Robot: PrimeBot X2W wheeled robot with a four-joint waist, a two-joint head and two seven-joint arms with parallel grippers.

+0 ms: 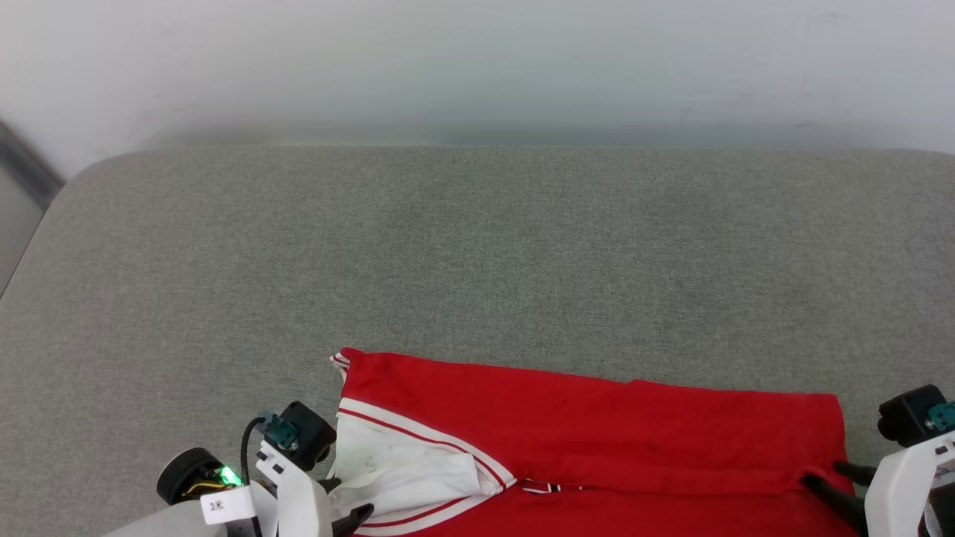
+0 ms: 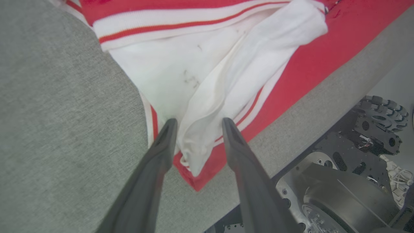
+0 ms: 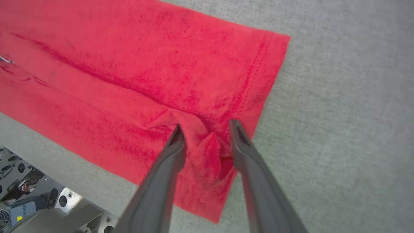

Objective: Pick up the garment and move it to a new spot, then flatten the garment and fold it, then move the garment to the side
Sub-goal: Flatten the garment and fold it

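Note:
The rest of the garment's red body (image 1: 644, 425) lies flat, so the robot's right gripper needs to grab the garment next by its hem end (image 1: 824, 475), with one finger under the cloth.
The garment (image 1: 597, 432) lies along the near edge of the grey padded surface (image 1: 477, 246), red body folded lengthwise, white sleeve with red-striped trim at its left end. The lettering is hidden. My left gripper (image 2: 198, 124) is open at that left end, its fingers straddling a bunched fold of the white sleeve (image 2: 207, 64). Over at the hem end, my right gripper (image 3: 206, 127) is open, and a raised ridge of red cloth (image 3: 129, 64) sits between its fingers. In the head view the left gripper (image 1: 351, 518) and right gripper (image 1: 832, 479) show at the bottom corners.
Beyond the garment the grey surface stretches wide and bare to a pale wall (image 1: 477, 60). Its near edge runs just below the garment, and the robot's dark base (image 2: 339, 181) with a wheel (image 2: 381, 119) stands under that edge.

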